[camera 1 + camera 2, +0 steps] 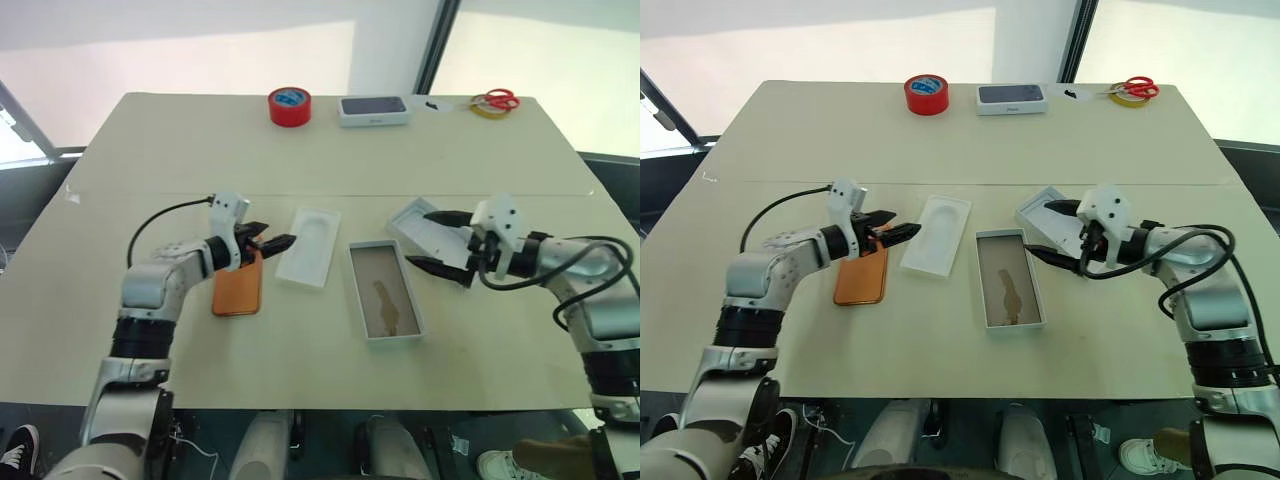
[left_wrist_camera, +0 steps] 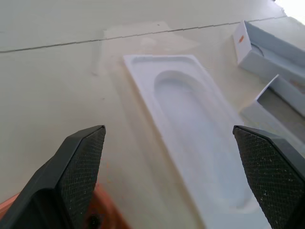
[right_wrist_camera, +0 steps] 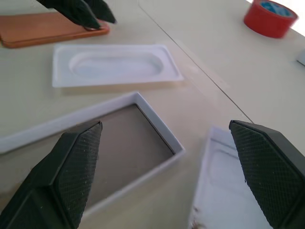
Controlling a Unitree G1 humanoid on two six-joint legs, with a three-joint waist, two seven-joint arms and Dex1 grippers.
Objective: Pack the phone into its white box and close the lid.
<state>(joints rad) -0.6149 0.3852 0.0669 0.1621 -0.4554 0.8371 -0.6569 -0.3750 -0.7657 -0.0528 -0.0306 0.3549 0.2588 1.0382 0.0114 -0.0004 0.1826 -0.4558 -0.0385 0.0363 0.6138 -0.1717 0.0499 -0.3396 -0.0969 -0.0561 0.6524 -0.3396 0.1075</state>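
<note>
The white box is too wide for the robot's fingers, so the right gripper next needs to pinch it by the thin upright side at the box's short end.
The orange phone lies flat on the table at the left. My left gripper hovers open over the phone's far end, pointing toward the tray insert. The white box sits open at the centre, its tan floor showing. The lid lies beside it at the right, inner face up. Just above the lid, my right gripper stands open with nothing between its fingers. In the right wrist view, the box's rim and the lid lie below the fingers.
A thin white moulded tray insert lies between the phone and the box. At the table's far edge stand a red tape roll, a white box with a dark phone picture and red-handled scissors.
</note>
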